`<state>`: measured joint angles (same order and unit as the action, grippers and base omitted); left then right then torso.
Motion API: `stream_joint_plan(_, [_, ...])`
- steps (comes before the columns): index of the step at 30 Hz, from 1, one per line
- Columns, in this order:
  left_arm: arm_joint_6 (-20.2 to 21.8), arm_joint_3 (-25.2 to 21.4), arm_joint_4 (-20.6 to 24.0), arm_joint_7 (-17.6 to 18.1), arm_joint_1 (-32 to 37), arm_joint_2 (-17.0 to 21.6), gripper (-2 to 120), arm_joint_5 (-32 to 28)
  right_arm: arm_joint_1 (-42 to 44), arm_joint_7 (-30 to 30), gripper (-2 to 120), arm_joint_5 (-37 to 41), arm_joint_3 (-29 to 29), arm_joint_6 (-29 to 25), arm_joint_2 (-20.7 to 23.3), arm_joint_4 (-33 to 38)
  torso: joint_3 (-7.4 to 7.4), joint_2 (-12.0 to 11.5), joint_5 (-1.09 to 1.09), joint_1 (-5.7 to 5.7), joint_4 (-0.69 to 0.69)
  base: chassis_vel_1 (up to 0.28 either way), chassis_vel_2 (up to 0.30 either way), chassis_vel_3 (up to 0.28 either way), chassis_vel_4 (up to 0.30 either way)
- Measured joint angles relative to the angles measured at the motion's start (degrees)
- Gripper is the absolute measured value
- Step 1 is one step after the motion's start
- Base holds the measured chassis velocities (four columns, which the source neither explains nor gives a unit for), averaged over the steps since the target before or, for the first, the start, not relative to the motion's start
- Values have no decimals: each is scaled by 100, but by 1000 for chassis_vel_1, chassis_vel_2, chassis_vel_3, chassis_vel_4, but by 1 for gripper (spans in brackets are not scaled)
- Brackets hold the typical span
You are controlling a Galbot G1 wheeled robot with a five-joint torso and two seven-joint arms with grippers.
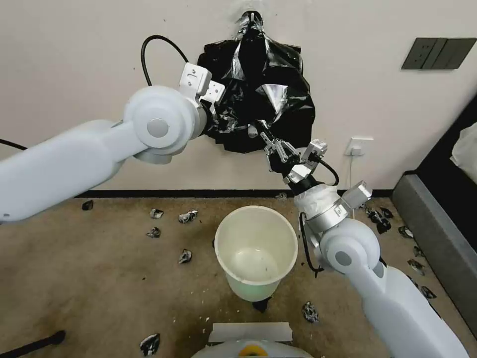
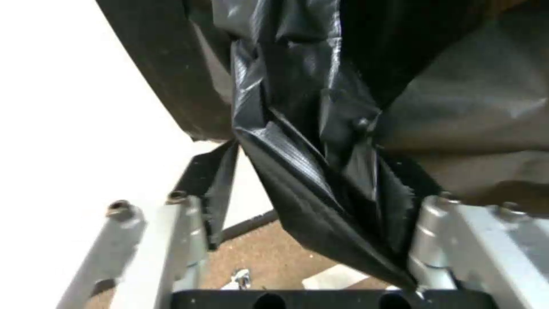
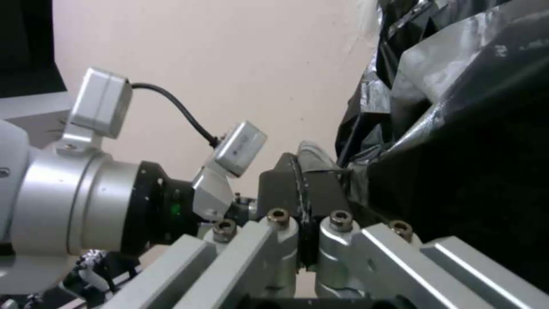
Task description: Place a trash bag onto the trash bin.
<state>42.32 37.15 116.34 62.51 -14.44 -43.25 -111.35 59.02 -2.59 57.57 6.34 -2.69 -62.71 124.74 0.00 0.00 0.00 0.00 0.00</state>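
Note:
Next, the left gripper grabs the trash bag by its twisted lower fold, which stands out from the slack hanging film.
A black bundle of bags hangs from a hook on the wall. At its lower edge is the thin, glossy trash bag film. My right gripper reaches up from below and is shut on that film; in the right wrist view its pads meet on a thin black sheet. My left gripper is at the bundle's lower left side. Its fingers stand wide apart, with a twisted fold of the trash bag running between them. The cream-white trash bin stands upright and empty on the floor below.
Several small black plastic scraps lie on the brown floor around the bin. A grey and black piece of furniture stands at the right. Wall sockets sit beside the right arm. My own base shows at the near edge.

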Motion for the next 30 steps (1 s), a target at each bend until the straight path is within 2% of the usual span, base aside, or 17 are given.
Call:
stream_joint_plan(4, [-17,-17,-57,3,29,-1,46,-52,4,3,0,12,7,0,1,12,0,0,0,0,0,0,0,0,0])
stream_joint_plan(7, [-97,-52,-127,0,58,2,27,-89,0,8,0,23,16,0,1,17,0,0,0,0,0,0,0,0,0])
stream_joint_plan(8, [-97,-52,-127,0,58,2,27,-89,0,8,0,23,16,0,1,17,0,0,0,0,0,0,0,0,0])
stream_joint_plan(10, [-187,-89,-141,-14,77,-1,19,-95,-5,13,0,26,16,0,1,17,0,0,0,0,0,0,0,0,0])
stream_joint_plan(12, [-204,-96,-142,-20,80,-1,19,-95,-6,14,0,26,17,0,1,17,0,0,0,0,0,0,0,0,0])
stream_joint_plan(14, [-401,-156,-105,-162,127,25,2,38,0,16,0,23,-1,0,3,10,0,0,0,0,0,0,0,0,0])
stream_joint_plan(17, [-519,-169,-91,-249,155,56,0,153,13,22,0,17,-2,1,4,10,0,0,0,0,0,0,0,0,0])
stream_joint_plan(21, [-824,-259,-44,-535,295,149,0,489,55,47,0,3,10,39,18,46,0,0,0,0,0,0,0,0,0])
stream_joint_plan(26, [-1311,-442,71,-1033,548,313,0,1081,190,229,0,-74,135,197,90,235,0,0,0,0,0,0,0,0,0])
stream_joint_plan(29, [-1631,-622,153,-1391,818,456,0,1582,499,436,14,-443,406,442,363,520,0,0,1,0,1,0,0,0,0])
stream_joint_plan(30, [-1631,-622,153,-1391,818,456,0,1582,499,436,14,-443,406,442,363,520,0,0,1,0,1,0,0,0,0])
